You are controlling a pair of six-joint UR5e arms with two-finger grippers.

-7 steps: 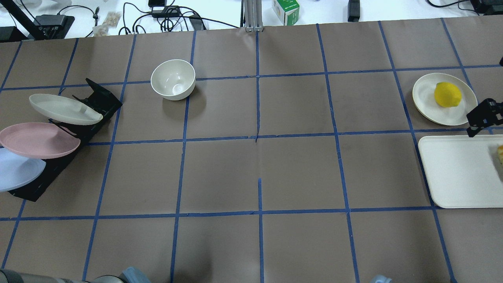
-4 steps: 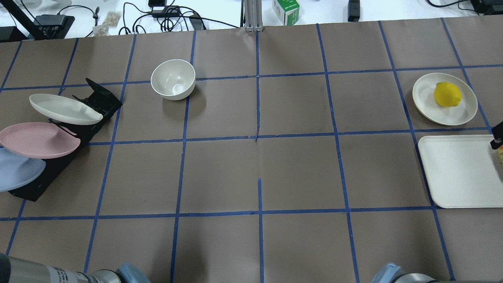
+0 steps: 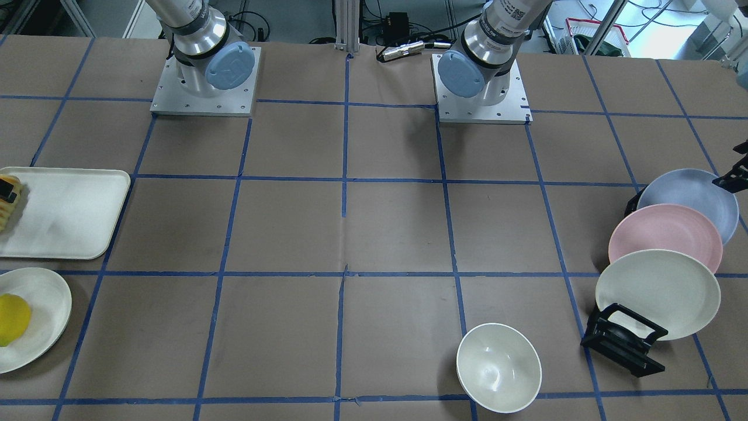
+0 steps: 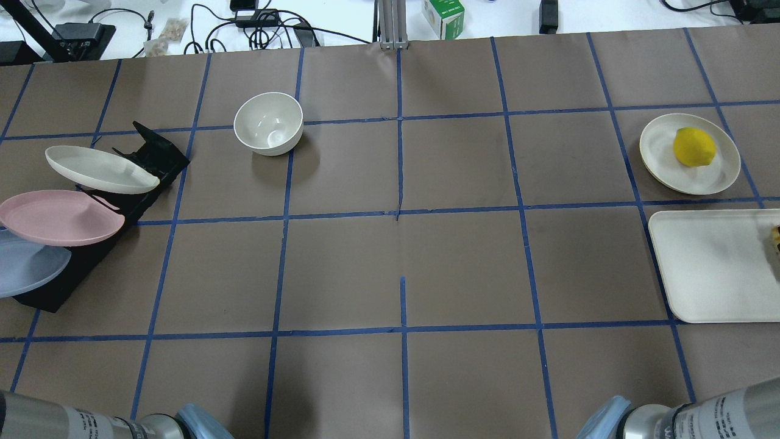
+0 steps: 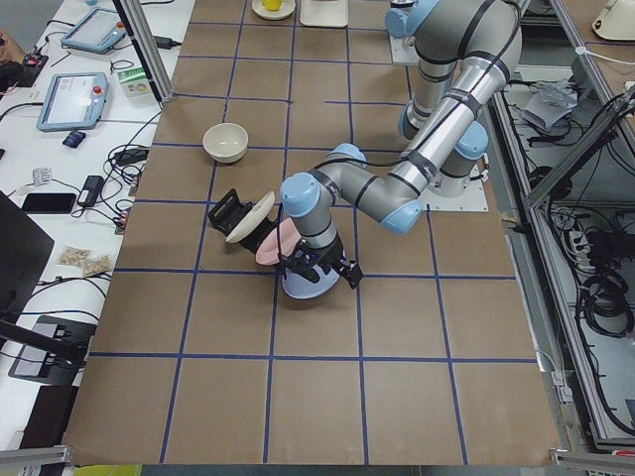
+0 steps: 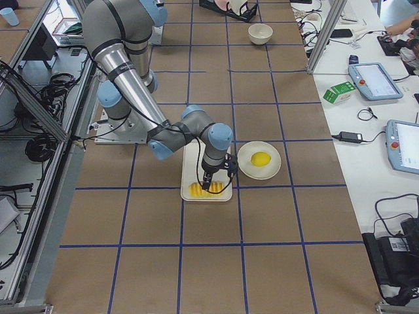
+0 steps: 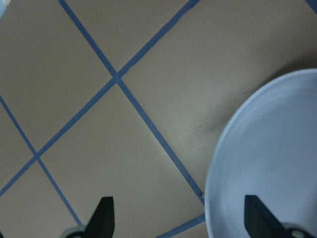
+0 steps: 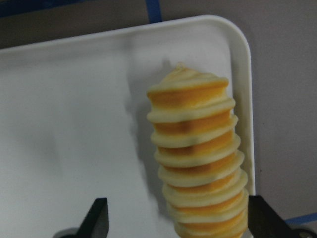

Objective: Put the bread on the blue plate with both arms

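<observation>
The plate's broad side is far wider than my open fingers, so my left gripper should next grab the blue plate by its thin rim point(image 3: 717, 181) point(image 7: 208, 191).
The bread point(image 8: 195, 158), a ridged yellow-orange loaf, lies on the white tray point(image 8: 64, 124) close to its rim; it also shows in the front view point(image 3: 8, 206). My right gripper point(image 8: 179, 217) is open, just above the bread's near end, one finger on each side without touching. The blue plate point(image 7: 270, 153) leans in the black rack nearest the robot point(image 3: 689, 199). My left gripper point(image 7: 181, 218) is open and empty over the plate's rim, with one finger over the plate and the other over the table.
A pink plate point(image 3: 666, 237) and a cream plate point(image 3: 657, 289) stand in the same black rack point(image 3: 622, 345). A white bowl point(image 3: 498, 367) sits near it. A lemon point(image 4: 693, 146) lies on a cream plate point(image 4: 658, 146) beside the tray.
My right gripper has moved right, out of the overhead view, over the tray's far end. Both arms' lower links have come into that view's bottom edge.
</observation>
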